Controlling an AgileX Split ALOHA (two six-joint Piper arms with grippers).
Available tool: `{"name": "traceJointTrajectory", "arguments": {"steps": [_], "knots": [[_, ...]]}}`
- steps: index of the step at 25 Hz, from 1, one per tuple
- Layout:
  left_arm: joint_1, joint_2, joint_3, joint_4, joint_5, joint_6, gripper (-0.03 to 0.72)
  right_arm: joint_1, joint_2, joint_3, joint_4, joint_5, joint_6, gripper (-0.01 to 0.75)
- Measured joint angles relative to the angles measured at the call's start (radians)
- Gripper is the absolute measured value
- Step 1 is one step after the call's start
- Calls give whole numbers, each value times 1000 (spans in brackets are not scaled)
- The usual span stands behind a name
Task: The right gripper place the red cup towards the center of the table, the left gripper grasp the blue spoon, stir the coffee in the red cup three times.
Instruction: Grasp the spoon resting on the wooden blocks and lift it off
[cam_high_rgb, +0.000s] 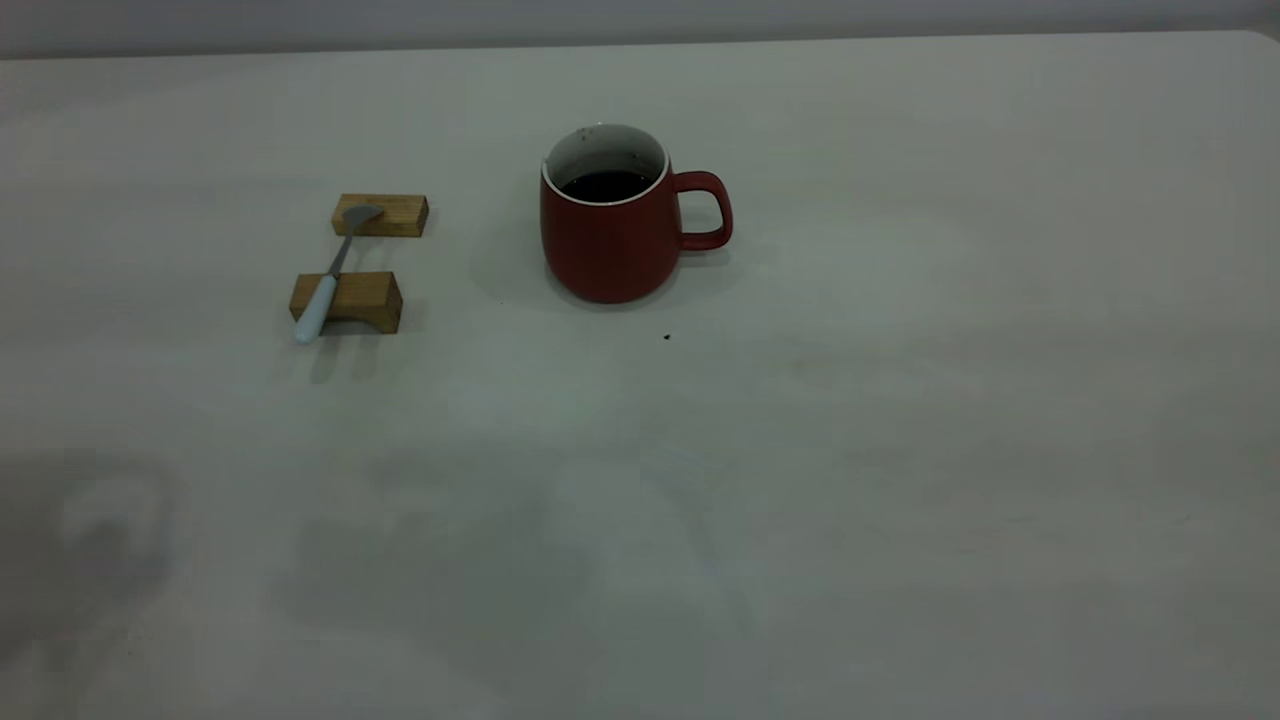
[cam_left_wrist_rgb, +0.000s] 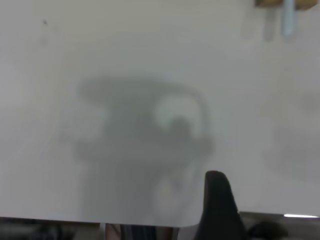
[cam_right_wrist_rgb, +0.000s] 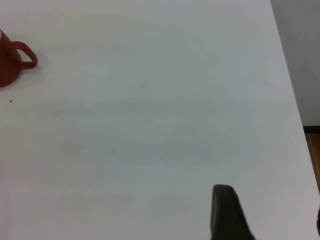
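Observation:
My left gripper needs to stir the coffee in the red cup (cam_high_rgb: 610, 240) next. It should take hold of the blue spoon by its handle (cam_high_rgb: 314, 308) for that.
The red cup (cam_high_rgb: 610, 240) stands upright on the table (cam_high_rgb: 900, 450) a little behind its middle, its handle pointing right and dark coffee (cam_high_rgb: 605, 185) inside. To its left the blue spoon (cam_high_rgb: 320, 300) lies across two wooden blocks, bowl on the far one. Neither gripper shows in the exterior view. The left gripper (cam_left_wrist_rgb: 270, 202) hovers over bare table near the front edge, open and empty, one finger (cam_left_wrist_rgb: 218, 205) in sight; the spoon's handle (cam_left_wrist_rgb: 288, 17) is far off. The right gripper (cam_right_wrist_rgb: 272, 205) is open over bare table, far from the cup (cam_right_wrist_rgb: 7, 62).
The tan blocks, far (cam_high_rgb: 380, 215) and near (cam_high_rgb: 347, 300), sit one behind the other left of the cup. A tiny dark speck (cam_high_rgb: 667, 337) lies just in front of the cup. The table's right edge (cam_right_wrist_rgb: 295, 100) runs beside the right gripper.

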Motion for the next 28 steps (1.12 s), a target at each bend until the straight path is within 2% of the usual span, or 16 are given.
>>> {"name": "traceJointTrajectory", "arguments": {"steps": [7,13,23,28], "knots": [[-3,373,-199,-30,-30,-3,567,0,0,0,0,0,0,460],[-52,624,-376,-41,-48,-1,567,0,0,0,0,0,0,460],[-155,884,-541,-87,-55,-1,567,0,0,0,0,0,0,460],[-171,945,-579,-94,-68,-1,567,0,0,0,0,0,0,460]]}}
